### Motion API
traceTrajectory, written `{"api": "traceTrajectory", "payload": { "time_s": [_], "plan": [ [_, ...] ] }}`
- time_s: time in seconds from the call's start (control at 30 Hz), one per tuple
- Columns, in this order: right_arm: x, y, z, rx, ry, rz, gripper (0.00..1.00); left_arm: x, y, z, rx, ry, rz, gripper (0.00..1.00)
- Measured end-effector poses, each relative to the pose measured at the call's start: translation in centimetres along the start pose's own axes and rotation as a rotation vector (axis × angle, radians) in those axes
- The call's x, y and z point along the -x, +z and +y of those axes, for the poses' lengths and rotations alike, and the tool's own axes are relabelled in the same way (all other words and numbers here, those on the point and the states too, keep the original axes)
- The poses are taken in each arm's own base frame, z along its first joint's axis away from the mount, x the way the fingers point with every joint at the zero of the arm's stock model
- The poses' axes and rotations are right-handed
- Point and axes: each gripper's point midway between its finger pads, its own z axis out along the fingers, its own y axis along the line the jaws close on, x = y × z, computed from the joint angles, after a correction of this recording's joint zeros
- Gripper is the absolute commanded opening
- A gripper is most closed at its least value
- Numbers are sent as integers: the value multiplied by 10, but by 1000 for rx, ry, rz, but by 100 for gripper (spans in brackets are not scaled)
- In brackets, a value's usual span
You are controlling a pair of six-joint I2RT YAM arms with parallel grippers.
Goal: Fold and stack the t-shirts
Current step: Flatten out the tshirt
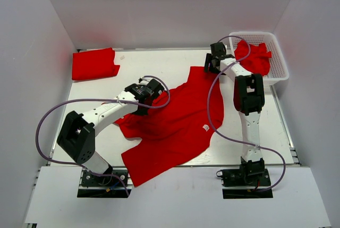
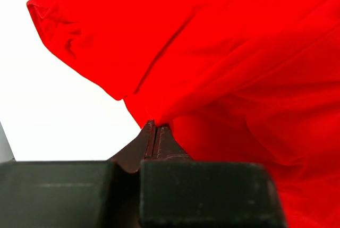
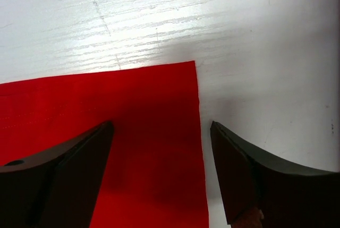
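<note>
The red t-shirt's corner (image 3: 167, 106) and the white table beside it are reached by my gripper's fingers, so my right gripper should close on that corner.
A red t-shirt (image 1: 175, 121) lies spread and crumpled across the middle of the white table. My left gripper (image 1: 154, 91) is shut on a fold of its left part; the left wrist view shows the closed tips (image 2: 154, 127) pinching the red cloth (image 2: 239, 74). My right gripper (image 1: 211, 64) is open above the shirt's far corner; in the right wrist view its open fingers (image 3: 85, 153) straddle the corner (image 3: 159, 132) of the cloth. A folded red t-shirt (image 1: 94, 64) lies at the far left. Another red t-shirt (image 1: 255, 58) sits crumpled in the basket.
A white plastic basket (image 1: 278, 58) stands at the far right corner. White walls enclose the table on the left, back and right. The left arm's purple cable (image 1: 58, 111) loops over the table's left side.
</note>
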Motion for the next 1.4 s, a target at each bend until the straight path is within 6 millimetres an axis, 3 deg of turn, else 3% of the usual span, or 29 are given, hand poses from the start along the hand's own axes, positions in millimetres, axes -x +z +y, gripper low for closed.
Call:
{"api": "traceTrajectory", "payload": {
  "time_s": [0.67, 0.7, 0.73, 0.93, 1.03, 1.13, 1.2, 1.33, 1.4],
  "plan": [
    [3, 3, -1, 15, 32, -8, 27, 7, -5, 6, 26, -13, -19, 0],
    [4, 3, -1, 15, 33, -9, 17, 10, -6, 7, 29, -17, -25, 0],
    [4, 3, -1, 21, 32, -11, 0, 12, -7, 7, 31, -23, -30, 0],
    [10, 5, 7, 76, 8, -29, 0, 30, -17, 16, 65, -59, -80, 0],
    [11, 2, 8, 101, -30, -51, 0, 55, -30, 24, 89, -99, -146, 0],
    [13, -17, 4, 117, -81, -76, 0, 86, -48, 36, 112, -153, -231, 0],
    [25, -40, 1, 123, -104, -117, 0, 107, -61, 45, 129, -196, -288, 0],
    [83, -115, -3, 151, -122, -296, 0, 149, -95, 74, 174, -277, -412, 0],
    [119, -165, -6, 162, -119, -421, 0, 165, -110, 88, 200, -301, -464, 0]
  ]
}}
